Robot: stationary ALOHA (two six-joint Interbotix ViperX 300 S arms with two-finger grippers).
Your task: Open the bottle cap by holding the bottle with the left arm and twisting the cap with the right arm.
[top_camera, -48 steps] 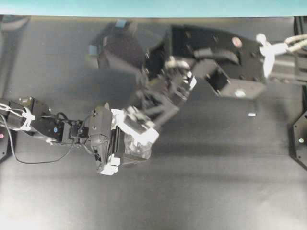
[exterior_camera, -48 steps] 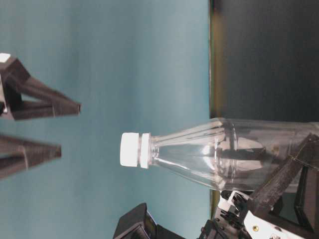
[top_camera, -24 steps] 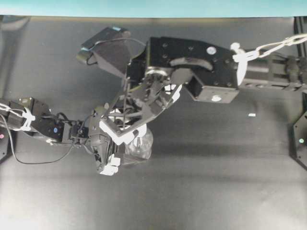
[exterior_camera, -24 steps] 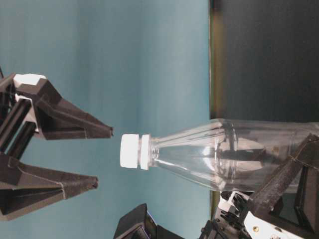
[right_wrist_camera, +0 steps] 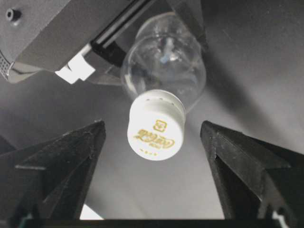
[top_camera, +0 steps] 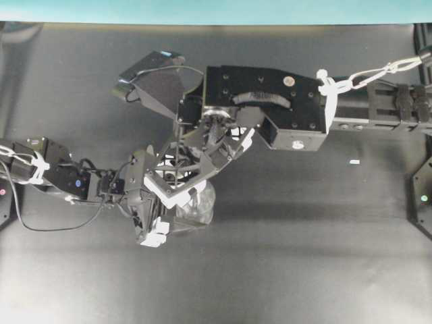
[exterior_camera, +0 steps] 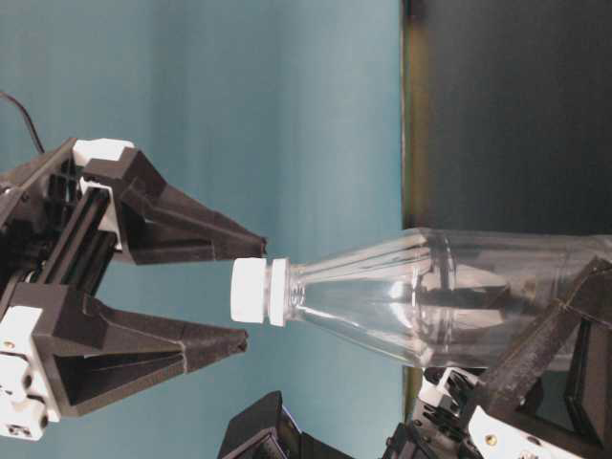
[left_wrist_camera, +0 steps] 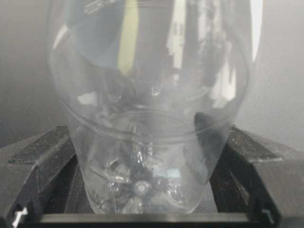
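I need to grab the white cap [right_wrist_camera: 156, 126] by its sides with my right gripper next, to twist it open on the clear bottle [right_wrist_camera: 165, 66].
The clear bottle [exterior_camera: 430, 296] stands upright on the mat, and my left gripper [left_wrist_camera: 147, 161] is shut on its lower body, a black finger [left_wrist_camera: 42, 161] pressed on each side. From above, only part of the bottle [top_camera: 201, 202] shows beneath the right arm; the left gripper [top_camera: 181, 214] reaches in from the left. The white cap [exterior_camera: 251, 290] sits on the neck. My right gripper [right_wrist_camera: 152, 130] is open, its two black fingertips [exterior_camera: 253, 239] flanking the cap [right_wrist_camera: 156, 126] with a gap on each side, touching nothing. From above, the right gripper [top_camera: 177, 179] hides the cap.
A small white scrap [top_camera: 354, 162] lies on the dark mat right of centre. A teal strip [top_camera: 216, 10] runs along the far edge. Black mounts sit at the right edge [top_camera: 423, 196] and left edge [top_camera: 3, 199]. The right wrist camera housing [top_camera: 145, 71] juts out up-left.
My right gripper has come down from well clear of the cap until its fingertips flank it, and the jaws have narrowed a little. The left gripper and the bottle have stayed put.
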